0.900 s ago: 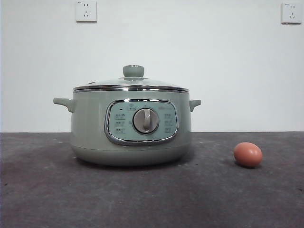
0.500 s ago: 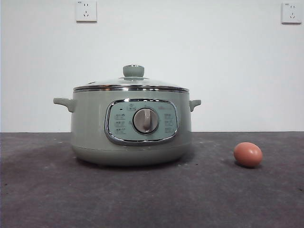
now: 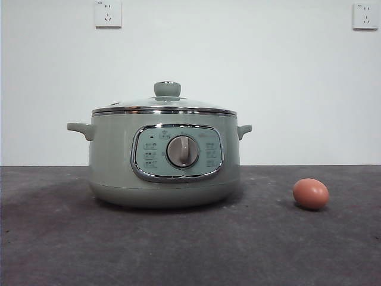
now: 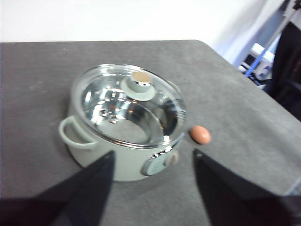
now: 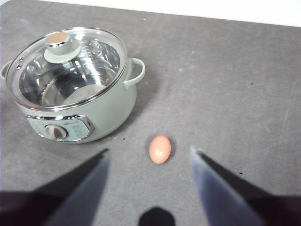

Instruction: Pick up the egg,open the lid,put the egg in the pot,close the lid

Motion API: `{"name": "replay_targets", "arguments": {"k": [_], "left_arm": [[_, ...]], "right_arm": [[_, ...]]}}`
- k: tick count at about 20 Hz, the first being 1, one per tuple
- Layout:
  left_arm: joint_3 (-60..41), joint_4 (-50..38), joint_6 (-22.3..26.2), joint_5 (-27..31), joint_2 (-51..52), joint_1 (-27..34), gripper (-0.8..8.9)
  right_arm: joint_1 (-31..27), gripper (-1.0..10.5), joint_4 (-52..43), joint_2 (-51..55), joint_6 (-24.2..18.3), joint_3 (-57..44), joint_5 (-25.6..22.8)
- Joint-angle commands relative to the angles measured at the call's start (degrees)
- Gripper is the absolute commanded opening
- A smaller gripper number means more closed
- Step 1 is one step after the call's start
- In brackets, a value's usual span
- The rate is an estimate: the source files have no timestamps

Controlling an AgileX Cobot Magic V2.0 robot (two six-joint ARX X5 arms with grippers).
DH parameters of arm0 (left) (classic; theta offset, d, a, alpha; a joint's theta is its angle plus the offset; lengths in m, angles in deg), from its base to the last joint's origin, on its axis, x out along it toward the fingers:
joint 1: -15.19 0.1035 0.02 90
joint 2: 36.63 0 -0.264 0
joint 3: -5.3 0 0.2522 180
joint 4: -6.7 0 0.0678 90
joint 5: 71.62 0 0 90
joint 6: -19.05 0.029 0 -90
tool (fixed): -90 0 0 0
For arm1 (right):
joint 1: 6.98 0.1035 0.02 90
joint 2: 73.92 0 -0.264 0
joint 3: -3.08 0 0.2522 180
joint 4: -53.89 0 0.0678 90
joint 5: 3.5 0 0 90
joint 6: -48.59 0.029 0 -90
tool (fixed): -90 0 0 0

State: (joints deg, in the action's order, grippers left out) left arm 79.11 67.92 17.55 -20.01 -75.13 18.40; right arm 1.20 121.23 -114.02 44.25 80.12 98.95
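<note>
The robot next needs to grab the glass lid by its knob [image 3: 167, 89] with its left gripper, to open the pot for the egg [image 3: 310, 193].
The sage-green pot [image 3: 164, 161] stands on the dark table with its glass lid [image 3: 164, 106] on, green knob upright. The reddish-brown egg [image 3: 310, 193] lies on the table to the pot's right, apart from it. In the left wrist view the pot [image 4: 122, 155], lid [image 4: 127, 103] and egg [image 4: 201, 134] lie well beyond my left gripper [image 4: 153, 162], which is open and holds nothing. My right gripper [image 5: 148, 160] is open on the near side of the egg [image 5: 160, 149], short of it, with the pot [image 5: 101, 110] and lid [image 5: 68, 63] off to one side. No arm shows in the front view.
Two wall sockets [image 3: 108, 14] [image 3: 364, 16] sit high on the white wall behind. The grey table [image 3: 190, 250] ends at an edge past the pot in the left wrist view, with equipment [image 4: 275, 61] beyond it.
</note>
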Motion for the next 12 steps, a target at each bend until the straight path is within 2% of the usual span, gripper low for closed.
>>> {"name": "replay_targets", "arguments": {"k": [1,5,9,12], "left_arm": [[0.11,-0.37,0.20,-1.16,-0.46,-0.24,6.61],[0.76,-1.42,0.72,-1.05,-2.78,-3.21,6.60],[5.92,-3.80,1.44,-0.24,-10.03,-9.33,6.60],[12.70,-3.80,4.68,4.83,-19.08,-15.23,6.60]], "right_arm": [[0.04,7.2,0.31,-0.26,-0.24,0.74,0.24],[0.04,7.2,0.28,-0.48,-0.20,0.79,1.14],[0.04,7.2,0.59,-2.08,-0.17,0.79,3.15],[0.04,7.2,0.52,-3.32,-0.17,0.79,4.33]]}}
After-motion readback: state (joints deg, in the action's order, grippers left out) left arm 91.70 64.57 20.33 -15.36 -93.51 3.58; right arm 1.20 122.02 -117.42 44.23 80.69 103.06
